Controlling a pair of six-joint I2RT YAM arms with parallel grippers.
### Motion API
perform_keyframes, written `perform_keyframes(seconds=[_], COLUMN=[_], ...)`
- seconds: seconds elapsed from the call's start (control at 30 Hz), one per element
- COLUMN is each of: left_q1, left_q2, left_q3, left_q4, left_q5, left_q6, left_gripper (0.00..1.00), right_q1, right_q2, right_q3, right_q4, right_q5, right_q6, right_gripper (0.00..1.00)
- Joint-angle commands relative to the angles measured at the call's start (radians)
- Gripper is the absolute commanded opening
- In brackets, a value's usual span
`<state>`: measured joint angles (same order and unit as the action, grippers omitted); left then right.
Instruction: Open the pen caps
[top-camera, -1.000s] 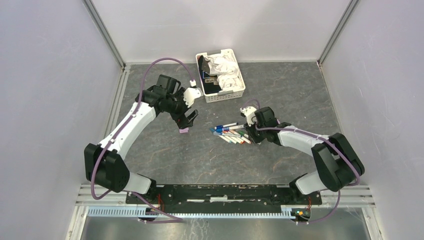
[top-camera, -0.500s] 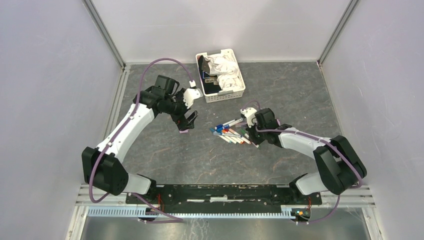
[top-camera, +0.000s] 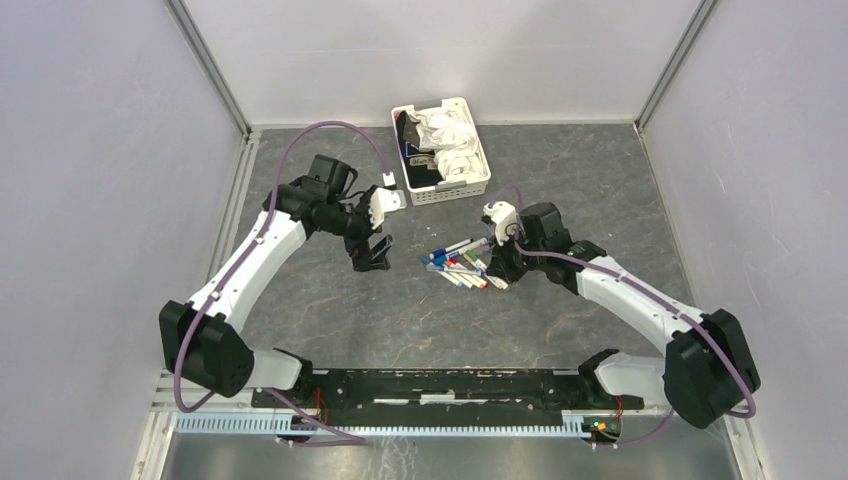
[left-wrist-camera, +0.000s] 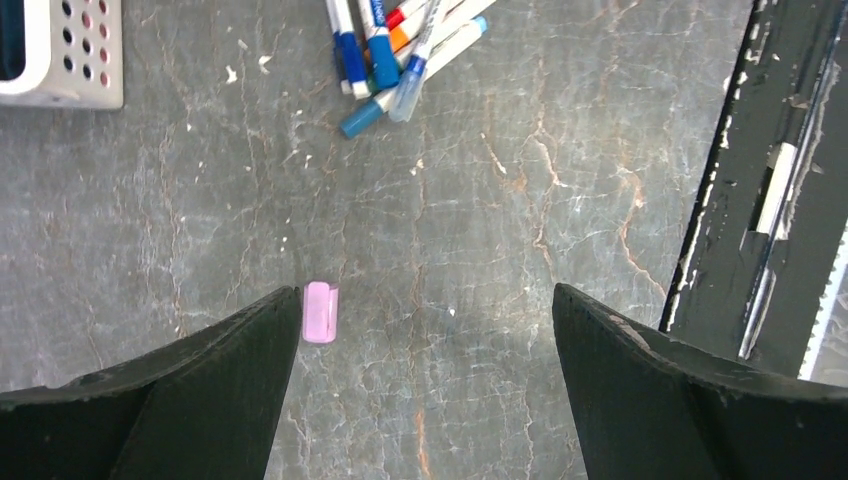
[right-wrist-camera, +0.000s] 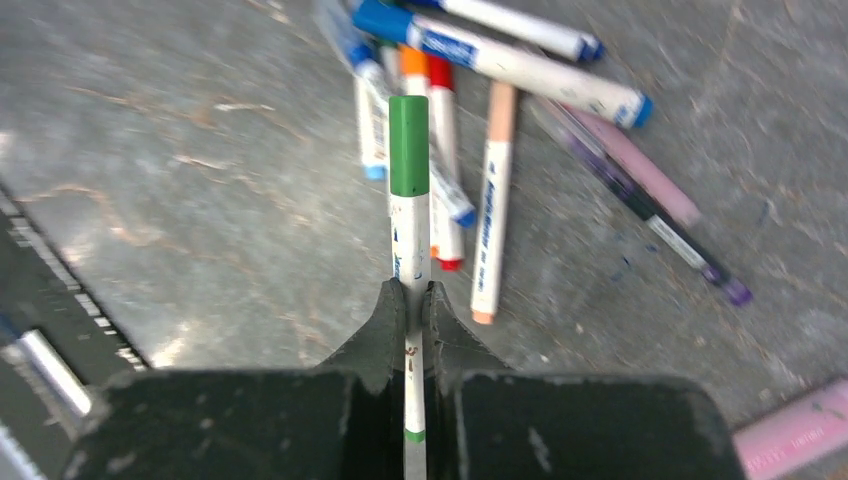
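Observation:
The robot's left gripper needs to open the pen next, so it should grab the pen by its green pen cap. The white body of the pen stays with the right gripper.
My right gripper (right-wrist-camera: 411, 300) is shut on the white barrel of a pen; the green pen cap (right-wrist-camera: 409, 145) sticks out past the fingertips, still on the pen. The pen hangs just above the pile of pens (top-camera: 458, 265), whose caps are blue, orange, red and peach. My left gripper (left-wrist-camera: 425, 292) stands wide open over the bare table, left of the pile, holding nothing. A loose pink pen cap (left-wrist-camera: 320, 312) lies on the table just beside its left finger (left-wrist-camera: 200, 380). From above, the left gripper (top-camera: 372, 254) covers that cap.
A white slotted basket (top-camera: 465, 185) with crumpled white stuff stands at the back, behind the pile. A black rail (top-camera: 450, 385) runs along the table's near edge. A purple pen and a pink one (right-wrist-camera: 640, 180) lie at the pile's edge.
The right gripper has shut on the green-capped pen and lifted it off the pile, its arm swinging out to the right. The left gripper stayed open and shifted slightly, now covering the pink cap from above.

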<state>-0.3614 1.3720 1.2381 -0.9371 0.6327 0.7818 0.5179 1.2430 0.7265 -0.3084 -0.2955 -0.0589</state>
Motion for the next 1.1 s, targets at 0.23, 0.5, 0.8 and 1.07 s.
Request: perform_keyframes(seconds=[0.23, 0.5, 0.8, 1.07], left_q1=[-0.136, -0.179, -0.208, -0.224], left_q2=[-0.041, -0.039, -0.048, -0.039], left_q3=[-0.018, -0.045, -0.063, -0.036], left_q4=[-0.020, -0.096, -0.121, -0.136], left_q5=[0.048, 0.031, 0.030, 0.010], left_q6=[0.197, 0.326, 0.373, 0.396], left_gripper=[1.00, 0.90, 0.75, 0.64], right_q1=[0.098, 0.152, 0.154, 0.162], right_q2=[0.111, 0.228, 0.305, 0.356], right_q3=[0.145, 0.228, 0.275, 0.300], right_q4=[0.172, 0.256, 0.376, 0.360], right_q5=[-0.529, -0.625, -0.712, -0.741], right_q6=[0.150, 0.227, 0.335, 0.329], right_gripper=[0.00, 0.00, 0.00, 0.00])
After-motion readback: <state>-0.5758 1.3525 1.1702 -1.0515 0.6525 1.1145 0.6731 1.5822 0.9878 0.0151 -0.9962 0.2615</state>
